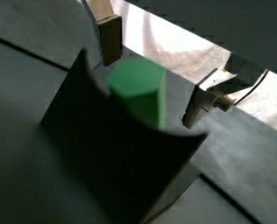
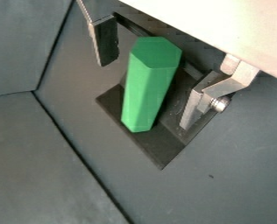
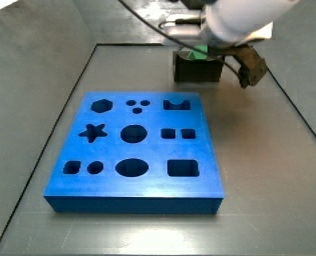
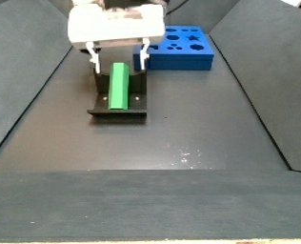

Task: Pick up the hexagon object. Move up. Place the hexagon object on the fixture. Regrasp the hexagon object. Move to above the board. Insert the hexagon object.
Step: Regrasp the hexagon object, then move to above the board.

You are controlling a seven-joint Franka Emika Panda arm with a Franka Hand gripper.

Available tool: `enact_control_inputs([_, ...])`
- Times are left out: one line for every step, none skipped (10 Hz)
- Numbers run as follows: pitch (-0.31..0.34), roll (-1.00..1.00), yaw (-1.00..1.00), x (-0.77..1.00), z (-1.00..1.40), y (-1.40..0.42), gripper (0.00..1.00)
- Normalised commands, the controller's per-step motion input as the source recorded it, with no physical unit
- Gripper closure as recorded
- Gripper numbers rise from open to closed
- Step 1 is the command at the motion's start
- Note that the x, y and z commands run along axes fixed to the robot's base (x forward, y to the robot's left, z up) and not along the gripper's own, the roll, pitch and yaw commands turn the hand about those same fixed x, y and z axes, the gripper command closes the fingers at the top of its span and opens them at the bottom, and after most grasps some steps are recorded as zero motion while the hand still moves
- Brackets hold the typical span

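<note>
The hexagon object's other end needs to stay free to go into the board, so my gripper should grab the hexagon object's raised end next.
The green hexagon object [image 2: 145, 80] rests on the dark fixture [image 2: 156, 146], leaning along it, and shows in both wrist views [image 1: 141, 87]. In a side view it lies lengthwise on the fixture [image 4: 119, 84]. My gripper [image 2: 147, 91] is open, with one silver finger [image 2: 101, 42] on each side of the peg and a gap between each pad and it. The gripper [image 4: 116, 59] hangs right over the fixture [image 4: 117, 107]. The blue board [image 3: 137, 150] with its shaped cut-outs lies apart from the fixture [image 3: 197, 69].
Dark sloping walls border the dark floor on both sides [image 4: 32, 105]. The board [image 4: 183, 48] sits beyond the fixture near the far end. The floor's front edge shows pale [image 4: 153, 238].
</note>
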Motion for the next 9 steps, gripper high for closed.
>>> enact_control_inputs([-0.023, 0.05, 0.03, 0.08, -0.42, -0.01, 0.00])
enact_control_inputs([-0.022, 0.05, 0.03, 0.08, -0.30, -0.01, 0.00])
enact_control_inputs([-0.008, 0.05, 0.03, 0.03, -0.19, -0.03, 0.00])
enact_control_inputs([-0.014, 0.06, 0.02, 0.02, -0.18, -0.03, 0.00])
enact_control_inputs([-0.014, 0.06, 0.02, 0.02, -0.18, -0.03, 0.00])
enact_control_inputs([0.000, 0.00, 0.00, 0.00, 0.00, 0.00, 1.00])
enact_control_inputs([0.104, 0.09, 0.06, 0.09, 1.00, -0.01, 1.00])
enact_control_inputs([0.105, 0.08, 0.05, 0.09, 1.00, -0.01, 1.00])
enact_control_inputs([0.114, 0.05, 0.06, 0.08, 1.00, -0.01, 1.00])
